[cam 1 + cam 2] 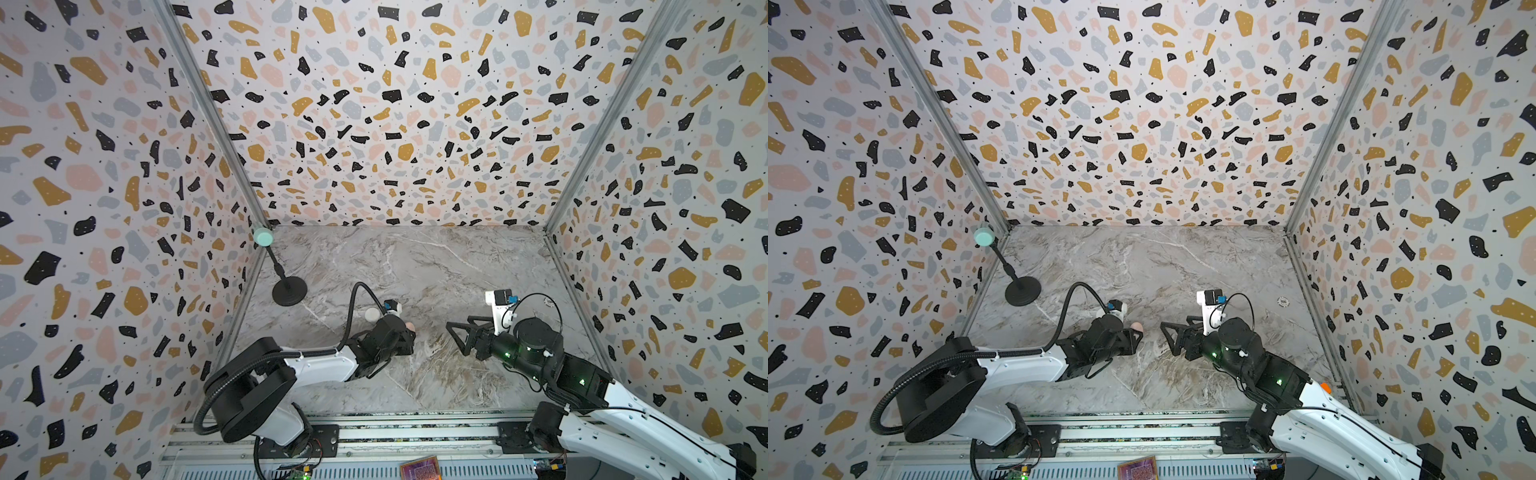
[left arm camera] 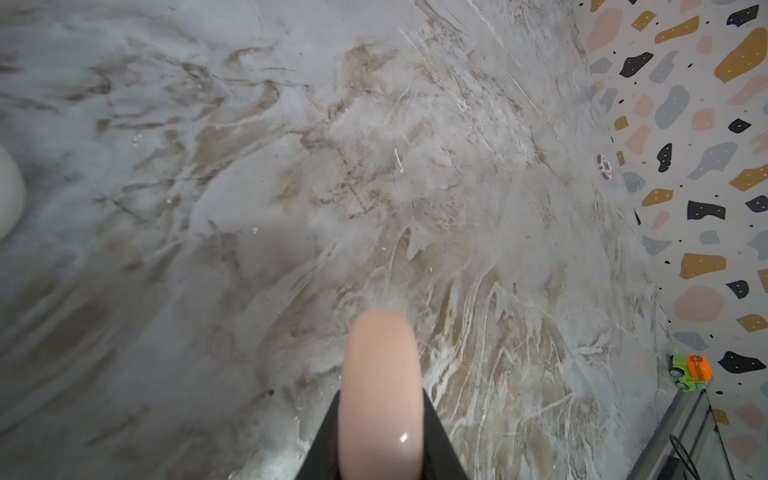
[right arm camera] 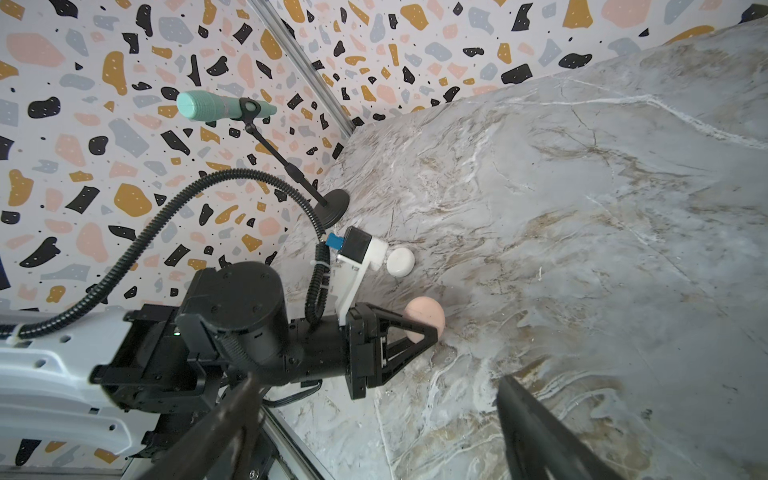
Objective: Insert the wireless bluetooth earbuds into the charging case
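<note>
That end (image 1: pixel 410 326) (image 2: pixel 384 324) hangs above the marble, so for now my left gripper keeps hold of the pink charging case until its rounded end meets the table.
A round pale pink charging case (image 2: pixel 380 395) stands on edge between the black fingers of my left gripper (image 2: pixel 380 401), which is shut on it just above the marble table. Both top views show the same case (image 1: pixel 410 326) (image 1: pixel 1137 327) at the left gripper's tip (image 1: pixel 409 334). A white round case (image 3: pixel 400 262) (image 1: pixel 372 314) lies on the table just behind the left wrist. My right gripper (image 1: pixel 456 338) (image 3: pixel 379 380) hangs open and holds nothing, a short way right of the pink case (image 3: pixel 424 316). The earbuds are out of view.
A microphone stand (image 1: pixel 289 291) with a mint head (image 1: pixel 263 237) occupies the back left corner. A poker chip (image 1: pixel 1283 302) lies near the right wall, and a green and orange toy truck (image 2: pixel 690 372) sits at that wall's foot. Terrazzo walls enclose three sides.
</note>
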Robot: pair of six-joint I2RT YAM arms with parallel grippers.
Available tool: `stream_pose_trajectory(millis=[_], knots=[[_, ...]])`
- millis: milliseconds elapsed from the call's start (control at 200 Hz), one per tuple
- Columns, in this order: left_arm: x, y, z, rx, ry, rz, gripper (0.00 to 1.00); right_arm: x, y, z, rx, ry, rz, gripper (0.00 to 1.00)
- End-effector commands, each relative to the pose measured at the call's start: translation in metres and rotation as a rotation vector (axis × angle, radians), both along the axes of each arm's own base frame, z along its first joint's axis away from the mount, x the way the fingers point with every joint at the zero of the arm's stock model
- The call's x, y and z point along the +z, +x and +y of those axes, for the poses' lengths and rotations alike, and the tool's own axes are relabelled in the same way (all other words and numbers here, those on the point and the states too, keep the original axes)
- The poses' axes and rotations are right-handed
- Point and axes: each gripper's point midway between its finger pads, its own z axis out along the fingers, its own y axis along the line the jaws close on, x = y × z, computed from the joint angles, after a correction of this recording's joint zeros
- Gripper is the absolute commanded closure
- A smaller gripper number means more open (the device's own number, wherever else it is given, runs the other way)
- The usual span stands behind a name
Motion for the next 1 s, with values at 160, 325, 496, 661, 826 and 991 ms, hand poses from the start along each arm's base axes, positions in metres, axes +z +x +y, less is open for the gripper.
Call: stream_pose_trajectory(millis=[160, 325, 496, 661, 826, 991], knots=[[-0.002, 0.036, -0.007, -0.017, -0.007, 0.022, 1.0, 0.0, 0.0, 0.005, 0.021, 0.011, -0.008, 0.11], [-0.012, 0.051, -0.005, -0.009, 0.013, 0.056, 1.0, 0.001, 0.0, 0.005, 0.022, 0.006, -0.015, 0.11], [-0.018, 0.062, -0.006, 0.008, 0.061, 0.064, 1.0, 0.001, 0.001, 0.008, 0.031, 0.005, -0.015, 0.11], [-0.03, 0.067, 0.003, 0.047, 0.085, 0.087, 1.0, -0.001, -0.001, 0.007, 0.036, 0.001, -0.01, 0.11], [-0.043, 0.069, 0.009, 0.057, 0.098, 0.127, 0.99, -0.003, -0.002, 0.005, 0.033, -0.002, -0.009, 0.11], [-0.047, 0.071, 0.011, 0.055, 0.127, 0.135, 0.95, -0.004, -0.002, 0.006, 0.037, 0.0, -0.006, 0.11]])
